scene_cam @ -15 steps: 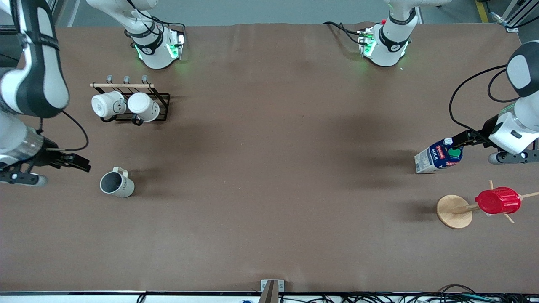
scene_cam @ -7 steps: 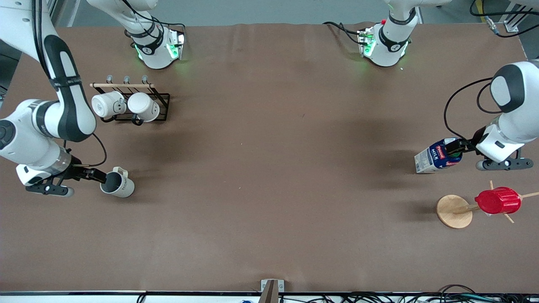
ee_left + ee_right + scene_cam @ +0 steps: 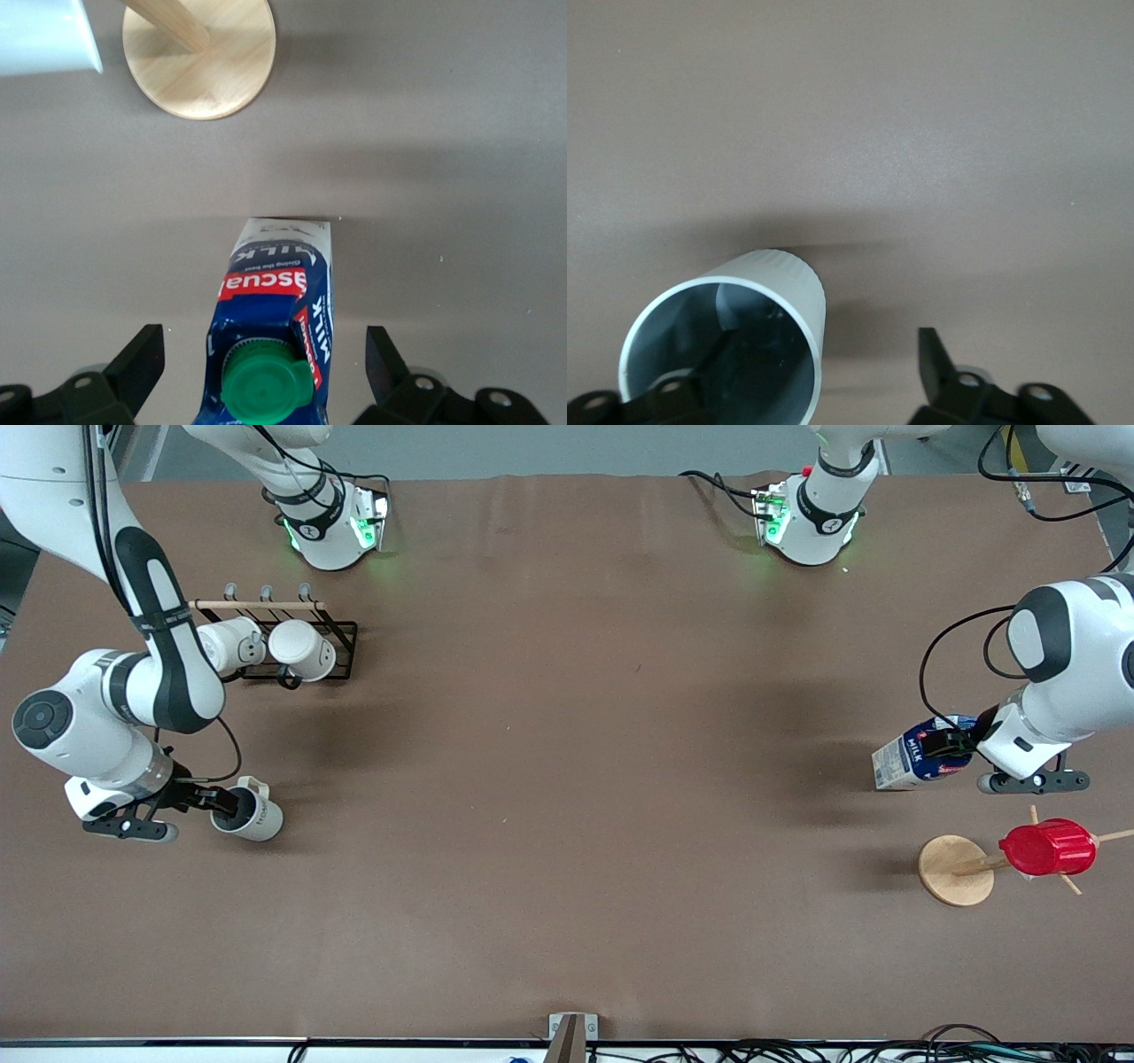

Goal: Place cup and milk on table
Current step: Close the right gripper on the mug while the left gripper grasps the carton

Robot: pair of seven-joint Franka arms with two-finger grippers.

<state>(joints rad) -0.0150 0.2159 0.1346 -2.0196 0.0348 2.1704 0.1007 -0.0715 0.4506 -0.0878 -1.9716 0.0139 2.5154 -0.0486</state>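
The milk's flat base (image 3: 890, 767) will stay free to stand on the tabletop, as my left gripper will grab the milk by its green-capped top next.
The cream-white cup (image 3: 254, 816) stands on the brown table (image 3: 567, 779) toward the right arm's end. My right gripper (image 3: 221, 801) is open at its rim. In the right wrist view one finger (image 3: 713, 367) is inside the cup (image 3: 775, 283), the other finger (image 3: 932, 354) is outside, and a gap shows at the wall. The blue-and-white milk (image 3: 912, 760) stands toward the left arm's end. My left gripper (image 3: 950, 744) is open around its top. The green cap (image 3: 266, 390) sits midway between the fingers (image 3: 140, 361), clear of both.
A black rack (image 3: 341, 638) with two plain white mugs (image 3: 301, 648) stands farther from the front camera than the cup. A round wooden disc (image 3: 948, 872) with pegs carries a red ribbed cup (image 3: 1047, 848), nearer the front camera than the milk.
My right gripper has come down to the cup and put one finger inside it. My left gripper has come down over the milk's top.
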